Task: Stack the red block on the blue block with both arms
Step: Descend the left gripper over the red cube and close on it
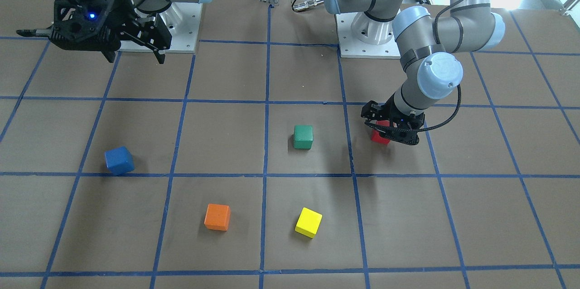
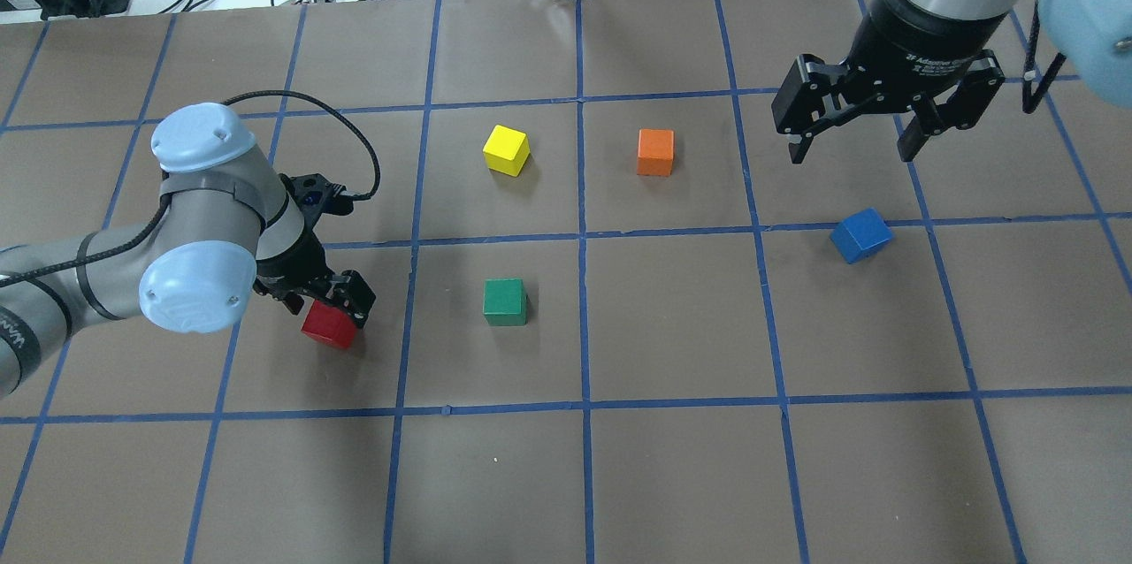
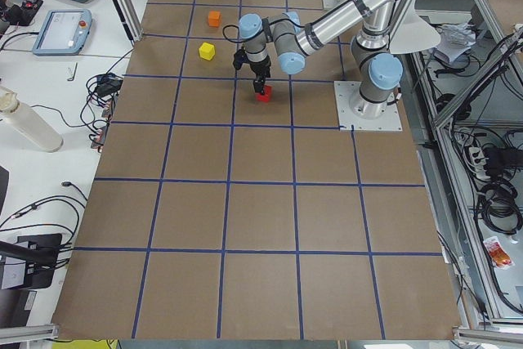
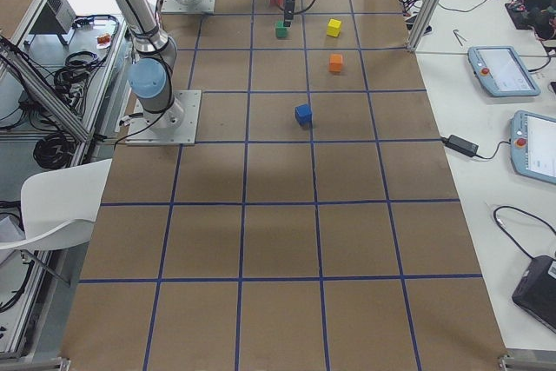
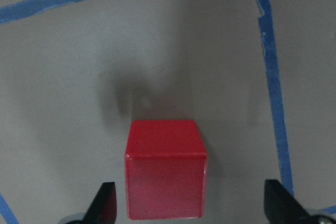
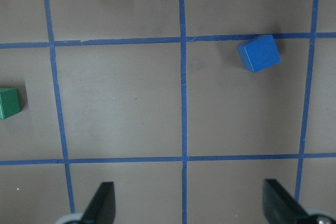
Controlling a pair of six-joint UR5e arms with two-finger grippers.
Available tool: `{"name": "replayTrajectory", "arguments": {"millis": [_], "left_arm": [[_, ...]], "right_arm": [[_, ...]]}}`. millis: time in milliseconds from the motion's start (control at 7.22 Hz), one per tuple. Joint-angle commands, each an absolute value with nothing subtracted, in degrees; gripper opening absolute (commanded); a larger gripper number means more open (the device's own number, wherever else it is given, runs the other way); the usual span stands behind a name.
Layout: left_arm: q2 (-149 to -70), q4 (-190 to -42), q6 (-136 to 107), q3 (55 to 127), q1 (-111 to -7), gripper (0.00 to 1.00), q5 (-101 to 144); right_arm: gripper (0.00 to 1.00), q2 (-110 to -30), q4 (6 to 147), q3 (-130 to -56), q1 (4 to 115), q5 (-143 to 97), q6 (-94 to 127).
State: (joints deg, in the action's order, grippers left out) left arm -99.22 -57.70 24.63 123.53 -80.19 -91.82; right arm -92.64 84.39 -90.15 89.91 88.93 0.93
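Next, my left gripper grabs the red block by its opposite sides, to get it on its way to the blue block.
The red block sits on the table on my left side. My left gripper is low over it and open. In the left wrist view the red block lies between the two fingertips, nearer the left one, with a gap on each side. The blue block sits turned at an angle on my right side; it also shows in the right wrist view. My right gripper is open and empty, raised high above the table, on the near side of the blue block.
A green block sits right of the red block. A yellow block and an orange block lie farther out. The brown table carries a blue tape grid. Cables lie past the far edge.
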Motion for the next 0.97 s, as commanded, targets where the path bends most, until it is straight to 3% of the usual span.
{"name": "replayTrajectory", "arguments": {"millis": [0,138,277,415,554,831], "left_arm": [[-99.3,-56.3,24.9,124.4,-80.2,1.0,-91.9],[-99.5,-56.3,24.8,124.7,-80.2,1.0,-92.0],[-99.7,-55.5,24.8,125.3,-80.2,0.82,-93.3],[-99.8,-55.0,24.9,125.2,-80.2,0.38,-94.7],[-99.7,-54.8,24.7,124.8,-80.2,0.04,-94.8],[-99.1,-53.9,23.7,122.6,-80.7,0.0,-94.1]], "right_arm": [[1.0,-91.3,85.2,-90.3,89.9,89.2,0.2],[1.0,-90.4,84.9,-90.2,89.9,88.7,0.3],[1.0,-90.4,85.1,-90.0,89.8,89.3,0.1],[1.0,-90.4,85.0,-90.1,89.8,89.3,0.1],[1.0,-90.4,85.0,-90.1,89.8,88.7,0.2],[1.0,-90.5,84.2,-90.1,89.7,89.5,0.2]]}}
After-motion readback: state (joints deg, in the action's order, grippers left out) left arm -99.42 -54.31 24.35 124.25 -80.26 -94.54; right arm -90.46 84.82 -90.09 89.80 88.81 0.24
